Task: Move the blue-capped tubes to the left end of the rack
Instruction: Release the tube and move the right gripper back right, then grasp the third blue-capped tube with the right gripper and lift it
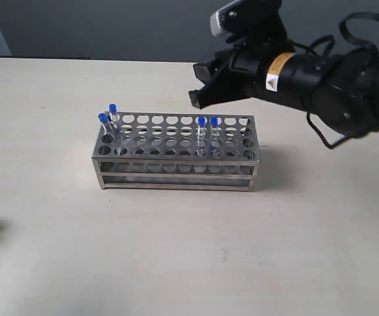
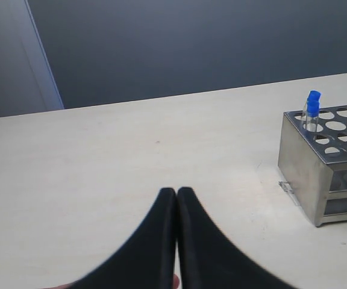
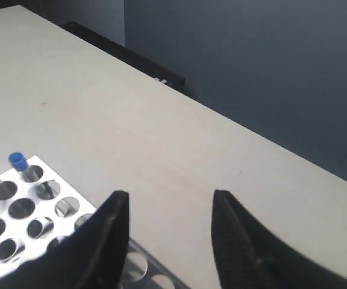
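The tube's blue cap [image 1: 201, 121] is free on top, while the rack's holes close around the tube's lower body. My right gripper should next grab the tube by that cap to move it.
The steel rack [image 1: 176, 170] stands mid-table. Two blue-capped tubes [image 1: 112, 109] [image 1: 102, 118] sit in holes at its left end. Two more blue-capped tubes [image 1: 202, 123] [image 1: 214, 123] stand right of the middle. My right gripper [image 1: 196, 83] hangs open above and behind the rack's right part, holding nothing. In the right wrist view the right gripper [image 3: 170, 195] shows spread fingers over the rack [image 3: 71, 191], with two blue caps [image 3: 17, 160] beyond. My left gripper [image 2: 177, 191] is shut and empty, low over the table, apart from the rack's end [image 2: 309, 174] and a tube [image 2: 312, 102].
The pale table [image 1: 58, 250] runs all round the rack. A dark wall [image 1: 110, 26] lies behind its far edge. The right arm's black body and cables [image 1: 334, 79] hang over the back right.
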`<state>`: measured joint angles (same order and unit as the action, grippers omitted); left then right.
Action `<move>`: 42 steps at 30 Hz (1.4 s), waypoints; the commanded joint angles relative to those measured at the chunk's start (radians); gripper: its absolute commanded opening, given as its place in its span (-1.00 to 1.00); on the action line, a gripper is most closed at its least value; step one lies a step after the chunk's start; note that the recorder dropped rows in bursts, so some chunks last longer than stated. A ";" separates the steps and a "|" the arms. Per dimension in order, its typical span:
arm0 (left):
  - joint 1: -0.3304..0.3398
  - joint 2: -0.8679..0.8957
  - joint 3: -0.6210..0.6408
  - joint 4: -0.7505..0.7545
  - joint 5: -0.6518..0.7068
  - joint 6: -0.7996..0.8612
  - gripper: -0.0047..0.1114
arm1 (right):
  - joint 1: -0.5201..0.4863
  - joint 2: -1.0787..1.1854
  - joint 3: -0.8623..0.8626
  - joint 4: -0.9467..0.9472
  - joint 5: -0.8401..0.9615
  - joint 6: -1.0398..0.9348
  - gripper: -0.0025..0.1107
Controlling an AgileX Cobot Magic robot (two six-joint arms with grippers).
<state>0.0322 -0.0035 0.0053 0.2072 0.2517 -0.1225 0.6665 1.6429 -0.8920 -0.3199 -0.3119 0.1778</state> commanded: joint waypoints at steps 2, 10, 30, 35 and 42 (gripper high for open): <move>-0.004 0.003 -0.005 -0.005 -0.012 -0.001 -0.90 | -0.008 -0.051 0.144 0.014 -0.121 0.002 -0.19; -0.004 0.003 -0.005 -0.005 -0.012 -0.001 -0.90 | -0.015 0.029 0.183 0.041 -0.166 -0.009 -0.19; -0.004 0.003 -0.005 -0.005 -0.012 -0.001 -0.90 | -0.015 0.204 0.183 0.221 -0.267 -0.138 -0.19; -0.004 0.003 -0.005 -0.005 -0.012 -0.001 -0.90 | -0.015 0.204 0.179 0.221 -0.289 -0.138 -0.61; -0.004 0.003 -0.005 -0.005 -0.012 -0.001 -0.90 | -0.015 0.199 0.179 0.221 -0.285 -0.138 -0.96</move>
<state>0.0322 -0.0035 0.0053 0.2072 0.2517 -0.1225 0.6579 1.8466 -0.7115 -0.0990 -0.5864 0.0440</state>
